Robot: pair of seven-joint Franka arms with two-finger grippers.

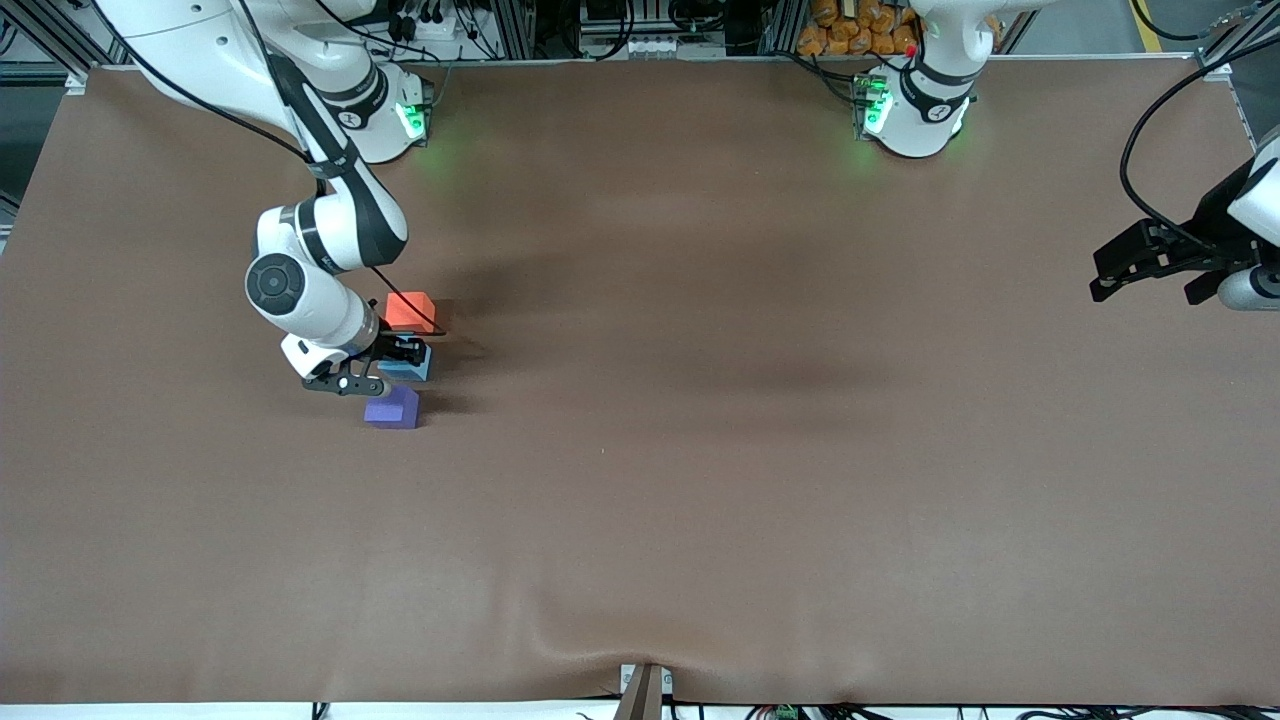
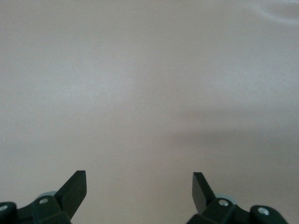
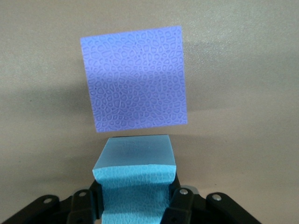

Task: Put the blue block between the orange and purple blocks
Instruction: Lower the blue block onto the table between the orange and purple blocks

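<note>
The robot's right gripper needs to open, as the blue block sits low in the gap between the orange and purple blocks.
My right gripper is shut on the blue block, a light sky-blue cube, low over the brown table between the other two cubes. In the right wrist view the blue block is squeezed between the fingers. The orange block lies farther from the front camera, close to the blue one. The purple block lies nearer to the front camera; it also shows in the right wrist view. My left gripper is open and empty, waiting over the left arm's end of the table.
The brown table mat has a wrinkle at its front edge near a bracket. The left wrist view shows only bare mat between the left fingers.
</note>
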